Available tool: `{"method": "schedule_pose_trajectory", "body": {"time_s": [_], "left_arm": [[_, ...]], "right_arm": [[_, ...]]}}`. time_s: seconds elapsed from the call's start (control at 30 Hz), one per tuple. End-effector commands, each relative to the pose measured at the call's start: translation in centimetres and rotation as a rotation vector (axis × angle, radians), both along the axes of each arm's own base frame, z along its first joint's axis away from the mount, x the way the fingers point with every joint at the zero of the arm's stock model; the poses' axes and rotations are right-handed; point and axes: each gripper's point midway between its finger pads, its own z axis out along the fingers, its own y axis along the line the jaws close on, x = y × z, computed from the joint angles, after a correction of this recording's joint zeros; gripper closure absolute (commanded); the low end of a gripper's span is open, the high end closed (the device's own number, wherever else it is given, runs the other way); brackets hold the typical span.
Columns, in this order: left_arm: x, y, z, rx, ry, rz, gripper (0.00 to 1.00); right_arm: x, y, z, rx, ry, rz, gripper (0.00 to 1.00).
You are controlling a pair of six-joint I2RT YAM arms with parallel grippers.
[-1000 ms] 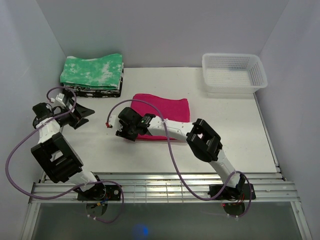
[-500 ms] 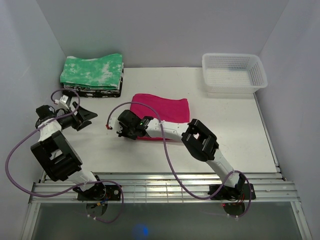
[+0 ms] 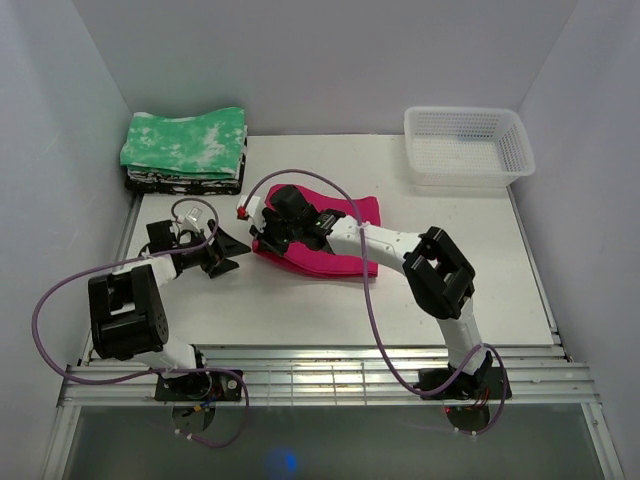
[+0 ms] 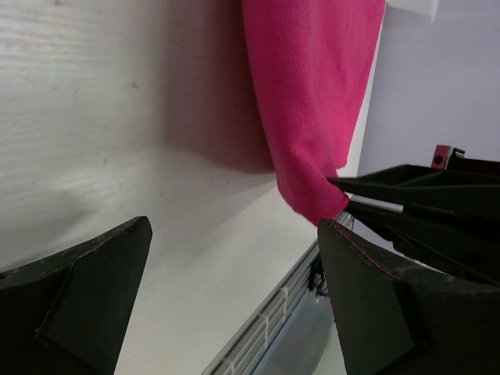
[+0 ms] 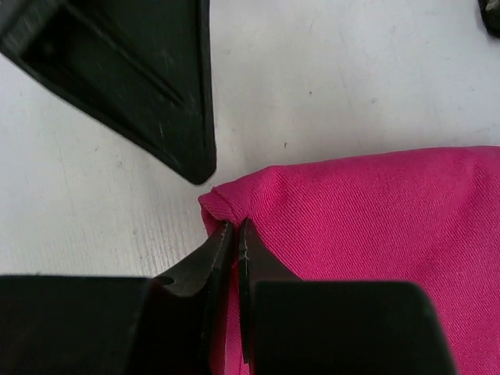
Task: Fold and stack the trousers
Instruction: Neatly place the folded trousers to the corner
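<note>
My right gripper is pinching the raised corner of the magenta trousers. My left gripper will grab them there next, to stack them still folded.
The magenta trousers lie folded mid-table. My right gripper is shut on their near-left corner, and that corner is raised off the table. In the right wrist view the jaws pinch a fold of the trousers. My left gripper is open, just left of that corner and not touching it. The left wrist view shows the trousers hanging from the right gripper's fingers, with my left gripper wide apart over bare table.
A folded green-and-white cloth sits on a dark stack at the back left. A white mesh basket stands at the back right. A metal rail runs along the near edge. Walls close in on both sides.
My right gripper has shut on the trousers' near-left corner and lifted it up and toward the back. My left gripper has swung right, from near the left wall to beside that corner.
</note>
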Motion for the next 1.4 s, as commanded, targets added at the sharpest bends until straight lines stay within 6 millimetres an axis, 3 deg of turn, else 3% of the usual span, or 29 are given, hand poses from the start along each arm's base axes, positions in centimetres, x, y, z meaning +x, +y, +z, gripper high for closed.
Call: {"method": "schedule_pose_trajectory", "body": {"time_s": [0.0, 0.17, 0.27, 0.53, 0.73, 0.83, 0.9, 1.07, 1.17, 1.27, 1.3, 1.37], "left_arm": [[2.8, -1.0, 2.0, -0.022, -0.097, 0.091, 0.02], [4.3, -4.7, 3.4, -0.131, -0.101, 0.087, 0.02], [4.9, -5.6, 3.7, -0.185, -0.085, 0.109, 0.02], [4.7, -5.8, 3.4, -0.212, -0.053, 0.129, 0.02], [4.7, -6.5, 0.8, -0.216, 0.035, 0.124, 0.02], [4.5, -7.6, 0.0, -0.219, 0.065, 0.097, 0.02], [3.9, -9.6, -0.2, -0.223, 0.076, 0.046, 0.05], [4.1, -11.7, 0.1, -0.294, 0.106, 0.014, 0.16], [4.6, -12.1, -0.1, -0.326, 0.117, 0.000, 0.30], [4.9, -12.4, 0.0, -0.363, 0.129, -0.006, 0.49], [4.9, -12.5, 0.3, -0.380, 0.131, -0.017, 0.63], [5.3, -12.6, 0.6, -0.384, 0.105, -0.031, 0.77]], "right_arm": [[-0.5, 1.4, 4.0, 0.134, 0.006, 0.027, 0.92], [-0.4, 1.3, 4.3, 0.151, 0.020, 0.018, 0.92], [-0.3, 1.2, 4.0, 0.150, 0.034, 0.008, 0.92], [-0.3, 0.4, 3.5, 0.148, 0.054, -0.004, 0.92], [-0.6, 0.2, 3.5, 0.156, 0.080, -0.014, 0.92], [-0.2, 0.8, 4.5, 0.190, 0.059, -0.012, 0.92], [-0.3, 1.0, 4.5, 0.192, 0.067, -0.008, 0.92], [-0.1, 1.1, 4.6, 0.204, 0.068, -0.017, 0.92], [-0.3, 0.9, 4.3, 0.203, 0.072, -0.017, 0.92], [-0.7, 0.7, 4.7, 0.218, 0.068, -0.008, 0.92], [-0.9, 0.7, 5.1, 0.226, 0.068, 0.002, 0.92], [-1.1, 0.5, 5.3, 0.219, 0.073, 0.007, 0.84]]}}
